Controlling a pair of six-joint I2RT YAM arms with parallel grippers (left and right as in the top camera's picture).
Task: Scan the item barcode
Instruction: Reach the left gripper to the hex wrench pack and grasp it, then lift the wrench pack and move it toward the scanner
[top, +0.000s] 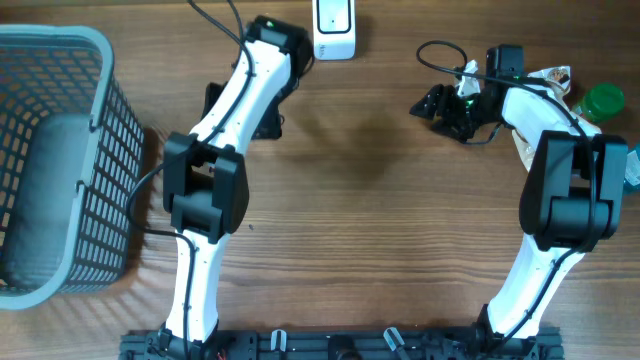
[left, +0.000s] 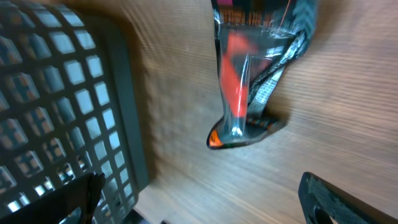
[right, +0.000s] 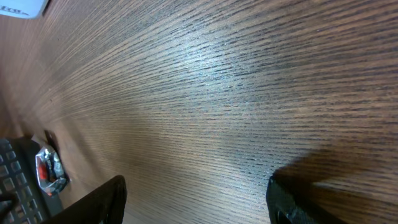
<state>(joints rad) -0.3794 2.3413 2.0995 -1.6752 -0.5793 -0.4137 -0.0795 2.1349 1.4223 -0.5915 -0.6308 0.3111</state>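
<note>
My left gripper picks up the packet by its near end next, across the red-orange stripe. The rest stays clear to present its barcode to the scanner.
The item is a shiny crinkled packet with a red-orange stripe, lying on the wooden table beside the basket. From the right wrist it is a small glint far off. In the overhead view I cannot pick it out under the left arm. My left gripper is open and empty, and the packet lies ahead of its fingertips without touching them. The white scanner stands at the table's far edge, with its corner visible. My right gripper hovers open over bare wood, holding nothing.
A grey mesh basket fills the left side, close to the left gripper's left finger. A green-lidded jar and other packaged goods sit at the far right. A black cable loops behind the right gripper.
</note>
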